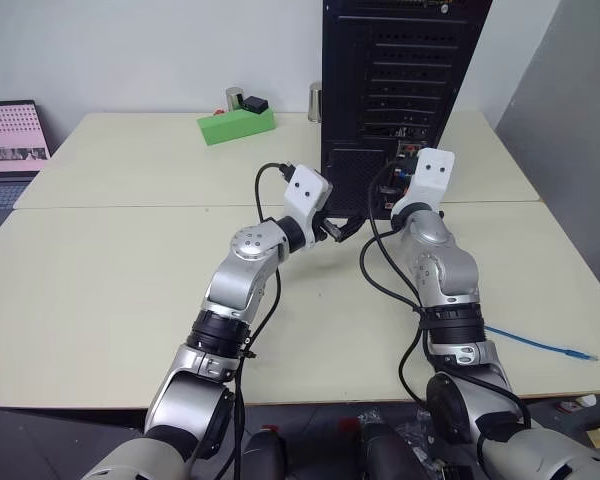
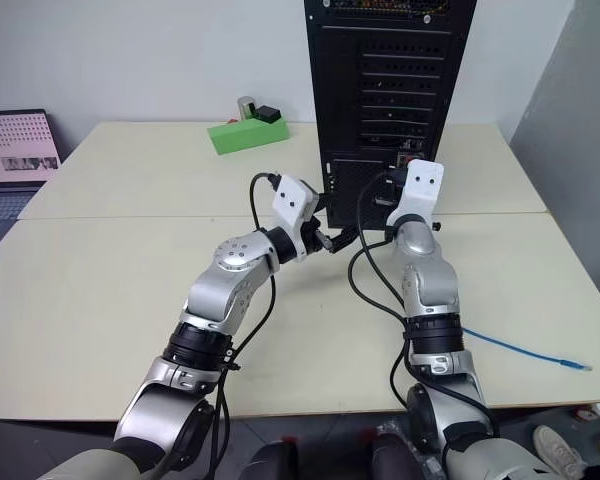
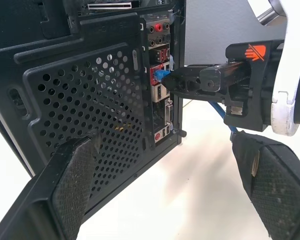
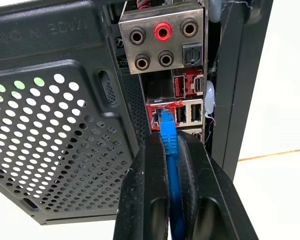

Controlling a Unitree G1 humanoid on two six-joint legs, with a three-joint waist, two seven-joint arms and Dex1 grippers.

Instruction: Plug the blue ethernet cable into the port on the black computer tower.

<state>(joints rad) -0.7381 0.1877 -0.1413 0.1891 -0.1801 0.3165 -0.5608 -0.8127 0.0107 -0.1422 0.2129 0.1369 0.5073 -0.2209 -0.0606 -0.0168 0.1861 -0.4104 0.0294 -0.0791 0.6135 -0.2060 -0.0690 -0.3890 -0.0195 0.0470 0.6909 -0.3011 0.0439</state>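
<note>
The blue plug (image 4: 167, 129) sits inside the red-framed port (image 4: 155, 114) and the blue ethernet cable would stay in, so the robot's right gripper needs to open.
The black computer tower (image 1: 400, 80) stands upright at the back of the table, its rear face toward me. My right gripper (image 4: 170, 142) is shut on the blue ethernet cable (image 4: 171, 165) just behind its plug. The plug's tip is at the mouth of the red-framed port (image 4: 155, 114) in the silver connector strip (image 4: 162, 35); how deep it sits I cannot tell. The rest of the cable trails over the table's right side (image 1: 540, 345). My left gripper (image 3: 165, 145) is open beside the tower's mesh grille (image 3: 85, 95), a little left of the right gripper (image 3: 190, 82), holding nothing.
A green block (image 1: 236, 125) with small items on it lies at the back left of the tower. A laptop (image 1: 10, 150) sits at the far left edge. Thick black arm cables (image 1: 375, 260) loop in front of the tower. A seam crosses the beige table (image 1: 110, 270).
</note>
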